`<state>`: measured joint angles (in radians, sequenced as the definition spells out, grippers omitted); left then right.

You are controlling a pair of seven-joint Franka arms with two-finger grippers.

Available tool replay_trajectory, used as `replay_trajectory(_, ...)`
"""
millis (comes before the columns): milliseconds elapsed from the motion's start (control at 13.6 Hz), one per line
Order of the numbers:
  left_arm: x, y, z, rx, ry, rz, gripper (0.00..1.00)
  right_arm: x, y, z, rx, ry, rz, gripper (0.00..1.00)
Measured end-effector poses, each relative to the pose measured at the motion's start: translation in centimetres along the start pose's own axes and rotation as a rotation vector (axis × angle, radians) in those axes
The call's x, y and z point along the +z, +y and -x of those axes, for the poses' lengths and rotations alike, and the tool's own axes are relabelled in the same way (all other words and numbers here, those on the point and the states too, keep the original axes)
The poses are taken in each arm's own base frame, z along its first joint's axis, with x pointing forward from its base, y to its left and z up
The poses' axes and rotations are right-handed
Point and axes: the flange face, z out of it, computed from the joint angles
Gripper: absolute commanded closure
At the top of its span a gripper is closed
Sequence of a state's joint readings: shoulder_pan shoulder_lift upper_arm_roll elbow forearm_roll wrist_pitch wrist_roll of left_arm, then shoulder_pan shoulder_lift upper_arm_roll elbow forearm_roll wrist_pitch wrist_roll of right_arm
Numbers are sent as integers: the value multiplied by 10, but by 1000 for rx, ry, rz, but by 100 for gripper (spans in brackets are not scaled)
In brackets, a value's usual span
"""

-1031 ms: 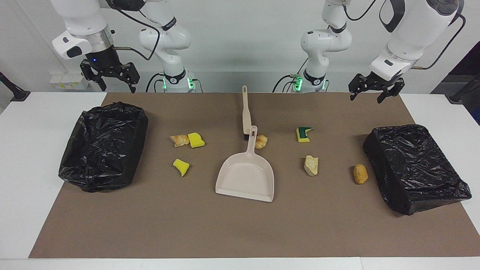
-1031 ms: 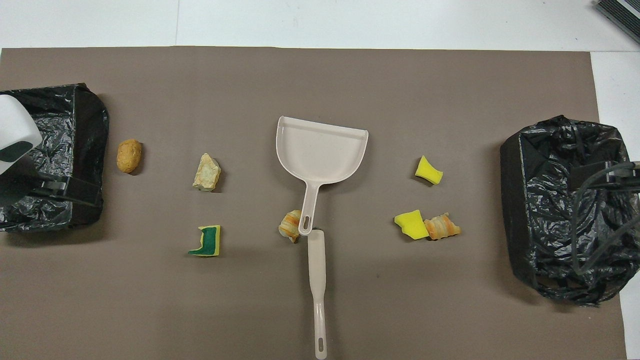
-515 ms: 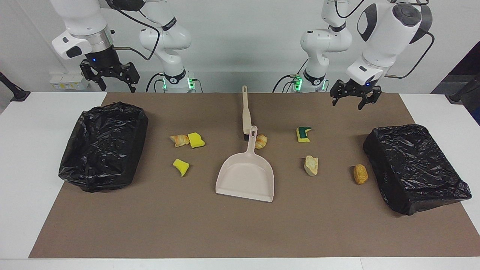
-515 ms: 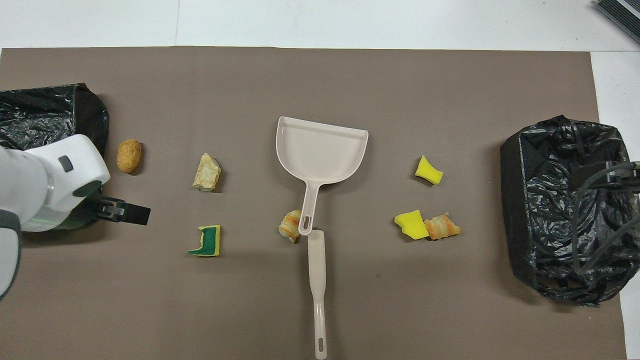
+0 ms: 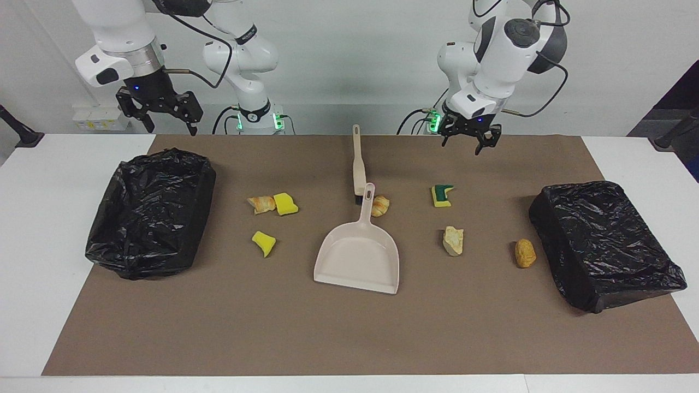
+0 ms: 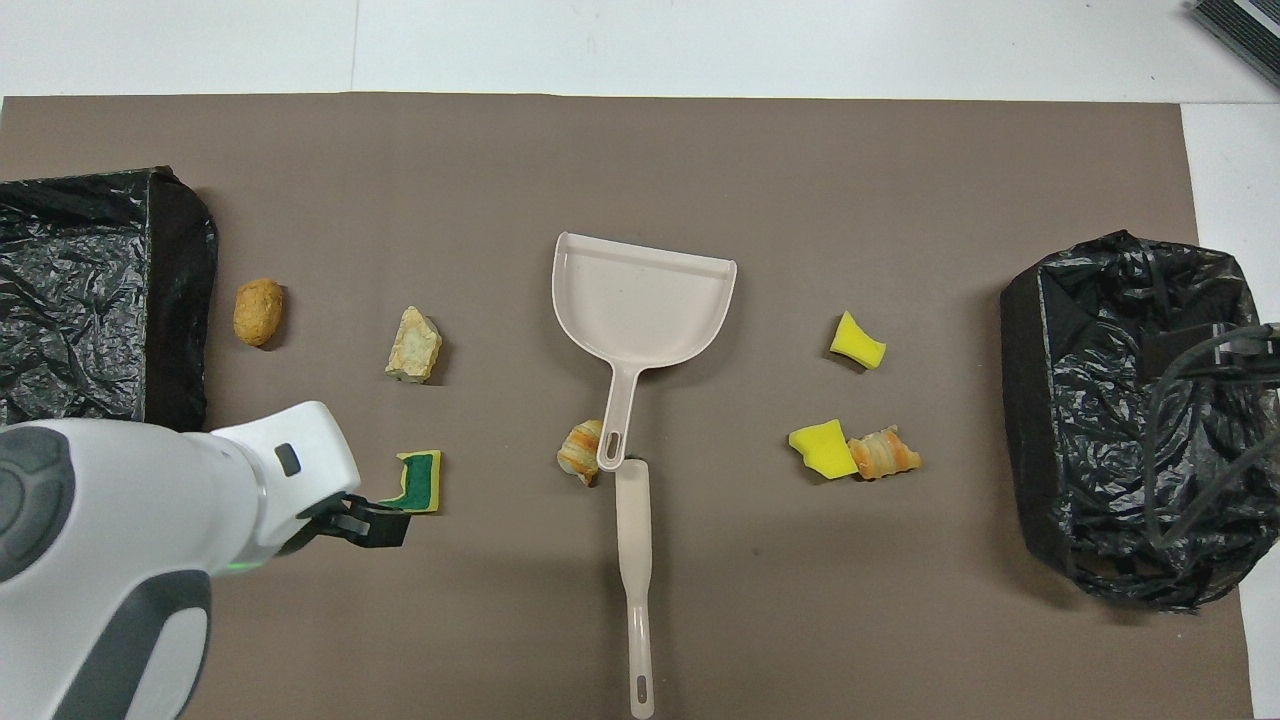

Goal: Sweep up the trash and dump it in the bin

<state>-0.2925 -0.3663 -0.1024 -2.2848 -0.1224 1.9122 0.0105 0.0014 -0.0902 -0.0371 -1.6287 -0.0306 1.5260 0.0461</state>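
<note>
My left gripper grabs the beige brush by its slim handle (image 6: 639, 642) next, which leaves the beige brush's wide head (image 6: 633, 518) free to sweep the trash.
Several bits of trash lie on the brown mat: a croissant chunk (image 5: 261, 203) touching a yellow sponge piece (image 5: 285, 203), another yellow piece (image 5: 264, 243), a croissant bit (image 6: 580, 452) against the dustpan handle, a green-layered sponge (image 5: 442, 195), a pale bread chunk (image 5: 453, 240) and a brown roll (image 5: 525, 252). The beige dustpan (image 5: 358, 256) lies mid-mat, and the brush (image 5: 358, 164) lies in line with its handle. My left gripper (image 5: 463, 144) hangs open and empty over the mat beside the green-layered sponge (image 6: 420, 482). My right gripper (image 5: 170, 128) waits open, high at its end of the table.
Two bins lined with black bags stand on the mat. One bin (image 5: 150, 213) is at the right arm's end, the other bin (image 5: 606, 243) at the left arm's end. White table (image 5: 33, 245) borders the mat.
My left arm has swung from above the bin at its end toward the middle of the table, and its gripper now hangs by the green-layered sponge. The right arm and the objects have not moved.
</note>
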Motion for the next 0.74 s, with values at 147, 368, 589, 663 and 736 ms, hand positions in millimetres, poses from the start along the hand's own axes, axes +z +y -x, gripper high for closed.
replay_trajectory(147,14,42,7,5,44,5,0,3,14,0,33,-8,-37,0)
replay_trajectory(368,50,106,20,13,101,22,0,2,16,3,36,-22,-33,0)
replay_trajectory(589,93,160,25,10,122,46,0,-6,12,8,-20,-8,-27,0)
replay_trajectory(663,109,178,27,11,117,51,0,-6,12,8,-49,-8,-23,0)
replay_trajectory(736,124,194,30,12,108,53,0,-4,13,8,-68,-12,-21,0)
